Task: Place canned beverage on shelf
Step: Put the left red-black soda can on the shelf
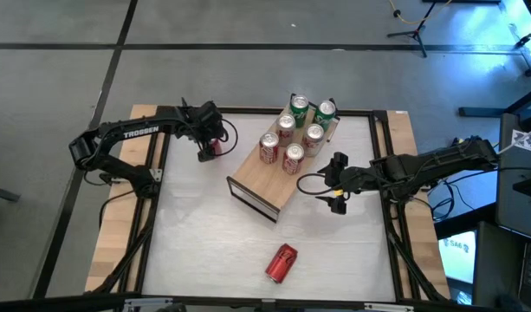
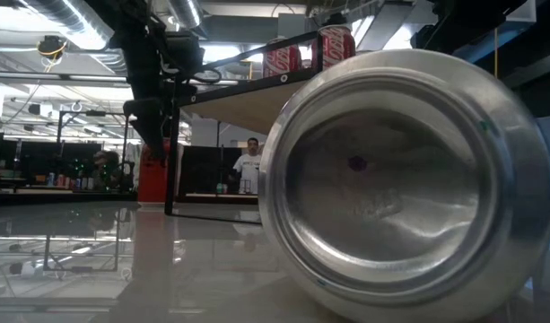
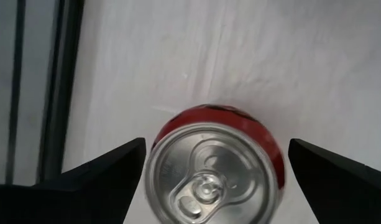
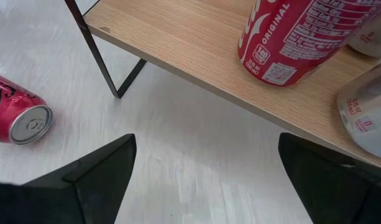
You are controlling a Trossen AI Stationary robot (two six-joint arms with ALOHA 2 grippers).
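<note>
My left gripper should close, as both fingers reach down past the upright red can's silver lid, on either side of the can's red side.
A red can stands upright on the white table, left of the shelf. It also shows in the high view. My left gripper is open and points down over it, one finger on each side of the can's top. The shelf is a light-wood board on a dark frame, and several red and green cans stand on it. Another red can lies on its side near the table's front edge. My right gripper is open and empty, right of the shelf.
In the low view the lying can's base fills the foreground. The shelf's near half is bare wood. A dark frame runs around the table. A person stands in the room behind.
</note>
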